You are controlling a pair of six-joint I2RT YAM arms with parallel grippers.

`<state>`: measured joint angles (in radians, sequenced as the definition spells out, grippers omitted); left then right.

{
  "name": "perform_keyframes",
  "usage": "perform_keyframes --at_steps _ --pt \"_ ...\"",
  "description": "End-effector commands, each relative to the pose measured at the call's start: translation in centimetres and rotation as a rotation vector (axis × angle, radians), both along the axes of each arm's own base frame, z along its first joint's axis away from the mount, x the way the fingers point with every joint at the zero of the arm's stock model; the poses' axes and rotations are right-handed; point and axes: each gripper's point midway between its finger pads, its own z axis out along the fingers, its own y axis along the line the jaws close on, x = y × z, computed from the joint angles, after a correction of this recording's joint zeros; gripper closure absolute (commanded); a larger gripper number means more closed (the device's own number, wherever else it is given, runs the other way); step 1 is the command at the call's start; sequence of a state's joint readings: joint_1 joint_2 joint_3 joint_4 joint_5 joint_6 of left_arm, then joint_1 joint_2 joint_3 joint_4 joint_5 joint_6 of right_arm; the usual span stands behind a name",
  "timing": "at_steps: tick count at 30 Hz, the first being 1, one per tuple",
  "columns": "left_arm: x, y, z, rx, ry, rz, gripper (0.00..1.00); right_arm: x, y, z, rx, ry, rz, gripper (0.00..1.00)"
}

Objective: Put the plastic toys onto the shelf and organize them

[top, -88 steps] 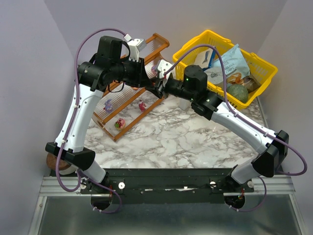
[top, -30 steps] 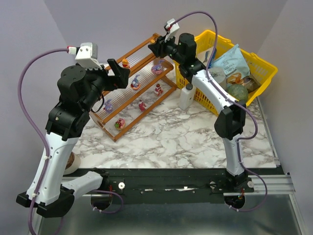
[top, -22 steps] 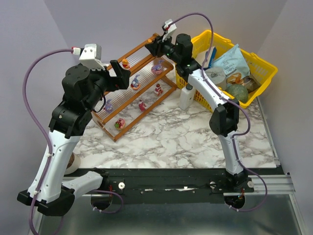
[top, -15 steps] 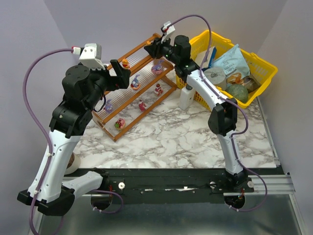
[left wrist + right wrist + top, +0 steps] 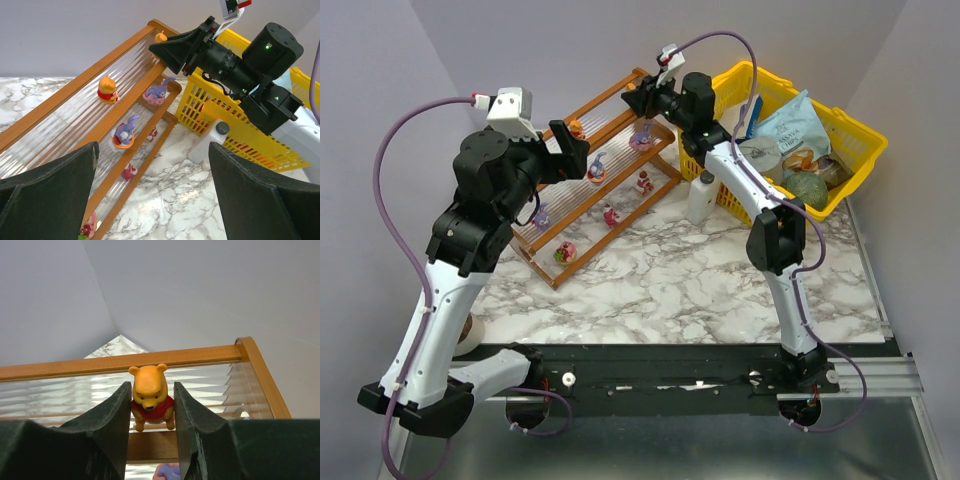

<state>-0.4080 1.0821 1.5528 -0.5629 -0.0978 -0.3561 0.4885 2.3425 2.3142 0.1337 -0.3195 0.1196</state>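
Observation:
My right gripper is ready to open: the orange bear is upright between the shelf's wooden rails, so the bear would stand on the top level.
My right gripper (image 5: pixel 151 392) is shut on an orange bear toy in a red shirt (image 5: pixel 148 380), held just above the far end of the top tier of the shelf (image 5: pixel 150 360). From above, that gripper (image 5: pixel 636 94) hovers at the back end of the shelf (image 5: pixel 625 225). Several plastic toys stand on the tiers: another orange bear (image 5: pixel 107 89), a purple one on a pink base (image 5: pixel 156 92), a purple one on an orange base (image 5: pixel 124 133) and a pink one (image 5: pixel 128 171). My left gripper (image 5: pixel 152 195) hangs open and empty above the shelf's left part (image 5: pixel 570 150).
A yellow basket (image 5: pixel 715 95) of packaged goods stands right of the shelf, close under my right arm. A small white bottle (image 5: pixel 701 197) stands on the marble table against the basket's front. A brown round object (image 5: pixel 470 330) lies at the table's near left edge.
Since the earliest frame the left arm has lifted, the right has lowered a little, and they have drawn apart. Over the last second the right gripper, holding the bear, only shifted slightly at the shelf's far end. The left arm barely moved.

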Motion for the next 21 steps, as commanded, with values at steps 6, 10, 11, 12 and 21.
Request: perform_keyframes --at_steps 6,10,11,12,21 --pt "0.6 0.1 0.0 -0.006 -0.002 0.025 0.01 0.6 0.6 -1.1 0.035 0.012 0.040 0.87" --pt "0.7 0.2 -0.1 0.000 0.001 0.031 0.01 0.4 1.0 -1.4 0.040 0.021 0.063 0.80" --pt "0.7 0.3 -0.1 0.000 0.001 0.034 0.01 0.4 1.1 -1.4 0.043 0.024 0.065 0.78" --pt "0.7 0.2 -0.1 0.003 0.000 0.034 0.01 0.4 1.1 -1.5 0.044 0.026 0.064 0.77" --pt "1.1 0.4 -0.3 0.027 0.007 0.044 0.01 0.4 1.0 -1.0 0.046 0.018 0.059 0.49"
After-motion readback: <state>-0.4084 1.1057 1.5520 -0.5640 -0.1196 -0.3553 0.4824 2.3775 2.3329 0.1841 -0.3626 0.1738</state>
